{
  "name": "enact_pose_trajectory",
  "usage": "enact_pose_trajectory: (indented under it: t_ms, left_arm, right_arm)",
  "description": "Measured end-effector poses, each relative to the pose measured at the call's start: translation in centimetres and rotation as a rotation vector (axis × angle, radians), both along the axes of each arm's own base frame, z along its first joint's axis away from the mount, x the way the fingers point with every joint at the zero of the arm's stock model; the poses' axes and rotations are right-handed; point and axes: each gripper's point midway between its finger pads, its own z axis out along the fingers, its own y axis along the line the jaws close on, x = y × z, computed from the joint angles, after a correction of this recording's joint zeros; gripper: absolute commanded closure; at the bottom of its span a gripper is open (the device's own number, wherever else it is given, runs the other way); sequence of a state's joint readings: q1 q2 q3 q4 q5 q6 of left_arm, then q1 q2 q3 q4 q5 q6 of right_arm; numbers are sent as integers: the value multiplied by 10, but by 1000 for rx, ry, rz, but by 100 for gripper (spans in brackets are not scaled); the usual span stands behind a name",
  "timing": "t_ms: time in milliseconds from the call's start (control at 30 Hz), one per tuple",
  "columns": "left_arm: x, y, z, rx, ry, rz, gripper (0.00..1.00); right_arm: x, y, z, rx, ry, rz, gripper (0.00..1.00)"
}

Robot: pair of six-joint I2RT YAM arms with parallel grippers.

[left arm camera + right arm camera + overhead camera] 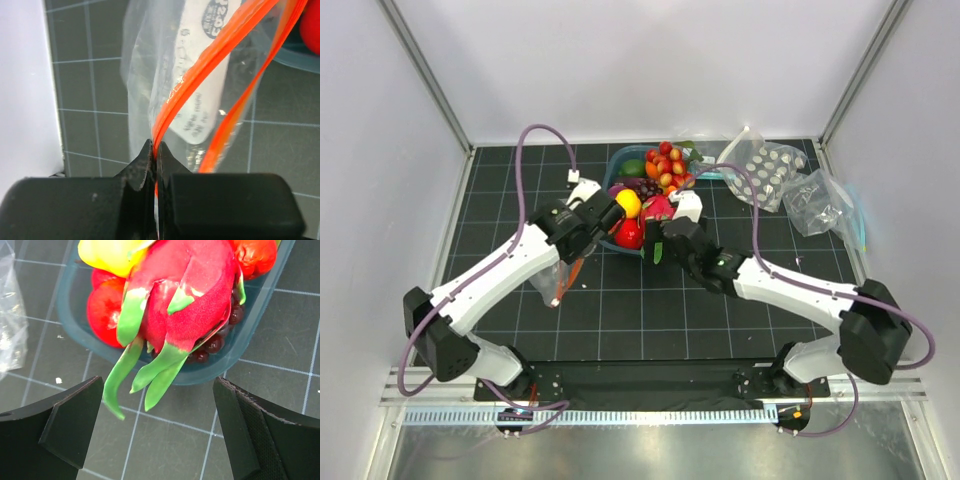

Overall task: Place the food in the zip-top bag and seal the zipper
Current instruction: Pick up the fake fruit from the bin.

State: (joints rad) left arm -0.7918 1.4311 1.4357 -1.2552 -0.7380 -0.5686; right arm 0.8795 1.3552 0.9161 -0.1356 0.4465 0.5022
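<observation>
My right gripper should next grab the dragon fruit's green leaf tips, so its pink body can enter the zip-top bag's opening.
The zip-top bag (552, 282) hangs left of the tray, clear with a white label (200, 100). My left gripper (155, 150) is shut on one side of its orange-red zipper (210, 65); the other side bows away, so the mouth stands open. It also shows in the top view (582, 252). The food lies in a teal tray (620, 160): a pink dragon fruit with green leaves (195, 295), a yellow fruit (107, 255), a red fruit (102, 310) and dark grapes (215, 342). My right gripper (160, 427) is open and empty, just short of the dragon fruit's leaf tips.
A clear pouch with white discs (768, 170) and a clear pouch with a teal-blue strip (830, 205) lie at the back right. Small red fruits (668, 165) and a green fruit (633, 168) fill the tray's far end. White walls enclose the mat.
</observation>
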Motion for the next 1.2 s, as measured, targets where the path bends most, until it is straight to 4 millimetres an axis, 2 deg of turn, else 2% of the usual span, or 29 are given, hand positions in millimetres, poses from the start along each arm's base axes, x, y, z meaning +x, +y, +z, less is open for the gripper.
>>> enact_pose_trajectory:
  t_ms: [133,267,333,433,467,500,533,567,667,800,1033,1200]
  left_arm:
    - [3,-15,-18,-36,39,-28,100]
    - [5,-27,-28,-78,54,-55,100]
    - [6,-30,-30,-93,58,-62,100]
    - [6,-35,-31,-114,60,-71,100]
    - [7,-37,-31,-123,60,-75,100]
    - [7,-39,-31,-133,62,-81,100]
    - [7,-41,-31,-141,63,-86,100]
    - [7,-42,-32,-147,65,-91,100]
    - [5,-46,-32,-168,74,-114,100]
    - [5,-50,-32,-184,79,-129,100]
    - [4,-54,-42,-194,96,-153,100]
    - [2,-62,-47,-227,116,-174,100]
  right_arm:
    - [12,5,-17,-30,35,-21,1]
    - [24,7,-33,-42,63,-54,1]
    - [28,6,-36,-43,66,-72,8]
    - [33,3,-38,-25,70,-90,42]
    - [35,1,-38,-20,68,-93,69]
    - [37,-1,-40,-18,70,-92,83]
    - [37,-5,-43,-20,77,-96,94]
    - [38,-7,-45,-15,79,-95,99]
    - [39,-11,-42,-3,74,-77,99]
    - [28,-17,-32,-13,55,-11,99]
    - [-8,-29,-6,-3,26,124,99]
    - [-37,-28,11,43,16,257,99]
